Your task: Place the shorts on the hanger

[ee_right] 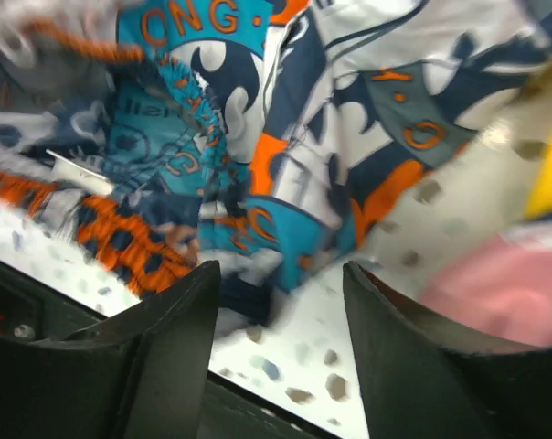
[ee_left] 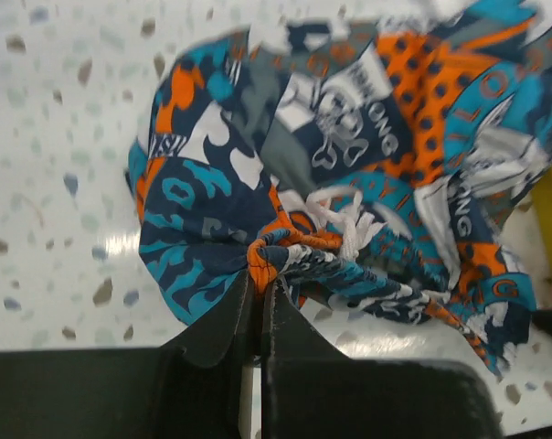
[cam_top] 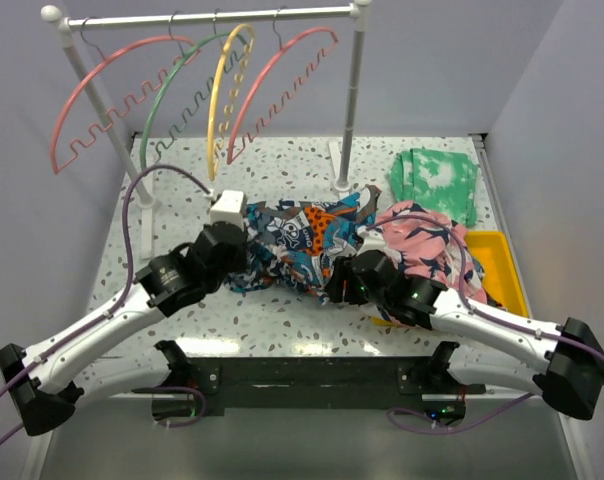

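The shorts' opening needs to take the hanger, so my right gripper should next grab the shorts (cam_top: 297, 240) by the gathered hem at their near edge (cam_top: 325, 291).
The shorts (cam_top: 297, 240), printed in blue, orange, grey and white, lie bunched on the speckled table between both arms. My left gripper (cam_top: 232, 262) is shut on a gathered fold at their left edge; in the left wrist view the fingers (ee_left: 260, 274) pinch an orange-and-blue tuck of the shorts (ee_left: 349, 165). My right gripper (cam_top: 340, 280) stands open at their near right edge. In the right wrist view its jaws (ee_right: 281, 270) are apart, with the hem of the shorts (ee_right: 258, 137) just beyond the tips. Two coral-pink hangers (cam_top: 112, 56) (cam_top: 268, 68) hang on the rack.
The white rack (cam_top: 217, 17) at the back also carries a green hanger (cam_top: 170, 76) and a yellow hanger (cam_top: 220, 90). A pink floral garment (cam_top: 422, 240), a green tie-dye cloth (cam_top: 437, 180) and a yellow tray (cam_top: 497, 265) lie to the right. A white block (cam_top: 227, 207) sits near the left wrist.
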Motion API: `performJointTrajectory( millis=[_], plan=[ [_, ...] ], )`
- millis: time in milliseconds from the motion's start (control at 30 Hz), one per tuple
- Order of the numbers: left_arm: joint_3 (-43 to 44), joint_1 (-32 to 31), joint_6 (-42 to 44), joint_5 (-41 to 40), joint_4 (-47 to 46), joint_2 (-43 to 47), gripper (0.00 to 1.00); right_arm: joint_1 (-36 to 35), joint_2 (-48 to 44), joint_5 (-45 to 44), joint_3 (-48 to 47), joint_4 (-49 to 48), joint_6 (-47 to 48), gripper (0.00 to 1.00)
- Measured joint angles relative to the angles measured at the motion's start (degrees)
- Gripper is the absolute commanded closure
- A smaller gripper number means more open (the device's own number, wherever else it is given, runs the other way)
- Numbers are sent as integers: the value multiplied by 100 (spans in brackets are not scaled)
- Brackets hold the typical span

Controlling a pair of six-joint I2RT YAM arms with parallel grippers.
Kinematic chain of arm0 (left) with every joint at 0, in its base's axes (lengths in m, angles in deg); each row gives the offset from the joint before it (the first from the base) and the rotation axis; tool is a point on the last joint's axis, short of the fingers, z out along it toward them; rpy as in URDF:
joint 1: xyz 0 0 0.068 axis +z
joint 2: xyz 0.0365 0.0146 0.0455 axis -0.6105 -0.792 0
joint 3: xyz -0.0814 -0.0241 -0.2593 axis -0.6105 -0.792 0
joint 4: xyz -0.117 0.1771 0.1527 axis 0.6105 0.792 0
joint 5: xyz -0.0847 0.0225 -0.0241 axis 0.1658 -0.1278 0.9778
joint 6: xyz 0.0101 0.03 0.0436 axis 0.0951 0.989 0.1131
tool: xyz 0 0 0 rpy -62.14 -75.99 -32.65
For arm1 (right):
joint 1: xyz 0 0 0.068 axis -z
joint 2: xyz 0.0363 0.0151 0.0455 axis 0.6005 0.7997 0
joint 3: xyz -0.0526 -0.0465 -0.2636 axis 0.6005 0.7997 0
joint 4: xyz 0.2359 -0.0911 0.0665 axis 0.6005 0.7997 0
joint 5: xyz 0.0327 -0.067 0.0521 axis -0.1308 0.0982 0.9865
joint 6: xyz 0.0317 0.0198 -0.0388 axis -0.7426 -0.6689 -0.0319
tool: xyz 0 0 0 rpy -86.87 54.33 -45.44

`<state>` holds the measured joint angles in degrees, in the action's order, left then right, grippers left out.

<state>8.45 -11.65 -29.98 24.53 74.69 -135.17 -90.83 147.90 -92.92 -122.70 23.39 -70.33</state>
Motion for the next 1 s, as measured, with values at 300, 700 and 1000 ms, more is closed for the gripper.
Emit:
performJointTrajectory(
  millis=[300,700,1000],
  plan=[
    [-1799,52,-1976,48,533,765,100,31,546,-304,-1604,601,896,31],
    [-2223,107,-3316,-610,1029,748,100,-761,3764,-258,-2791,1040,2004,43],
    [-2229,323,-3401,-892,1062,745,100,-557,4391,-927,-3001,1473,1867,100]
  ],
)
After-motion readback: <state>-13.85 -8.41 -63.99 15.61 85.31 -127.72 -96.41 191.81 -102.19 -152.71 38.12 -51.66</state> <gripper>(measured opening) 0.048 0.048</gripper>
